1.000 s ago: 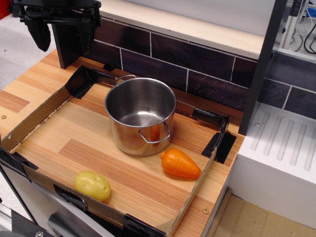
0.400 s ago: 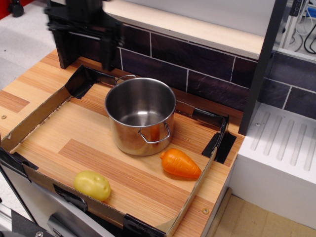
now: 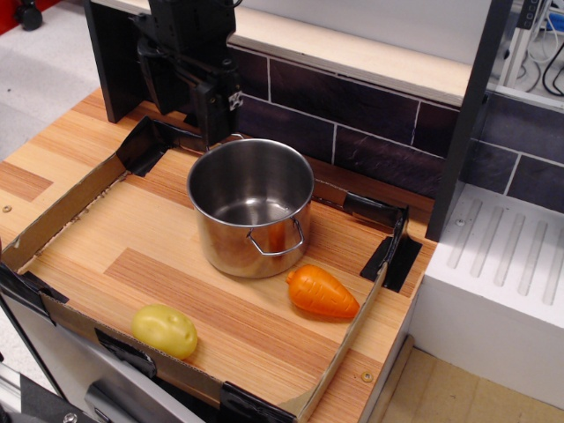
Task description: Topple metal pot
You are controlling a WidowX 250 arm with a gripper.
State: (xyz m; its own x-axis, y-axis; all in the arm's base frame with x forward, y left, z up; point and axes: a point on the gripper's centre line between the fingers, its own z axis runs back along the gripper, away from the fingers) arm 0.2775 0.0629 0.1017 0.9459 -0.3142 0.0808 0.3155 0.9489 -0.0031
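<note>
The robot's gripper should next grab the metal pot (image 3: 251,207) by its rim to tip the pot over onto its side.
The metal pot (image 3: 251,207) stands upright in the middle of the wooden board, shiny, empty, with a wire loop handle facing front and another at the back. My black gripper (image 3: 185,110) hangs just behind and to the left of the pot's back rim, above the board's back left corner. Its fingers stand apart and hold nothing. It does not touch the pot.
An orange toy carrot (image 3: 322,293) lies right in front of the pot. A yellow toy potato (image 3: 165,330) lies near the front edge. A low cardboard rim (image 3: 62,211) frames the board. A dark tiled wall (image 3: 352,123) runs behind; a white drainer (image 3: 502,264) stands at the right.
My gripper has moved right and down from the far back left corner, and now hangs close behind the pot's rim. The pot and toys have not moved.
</note>
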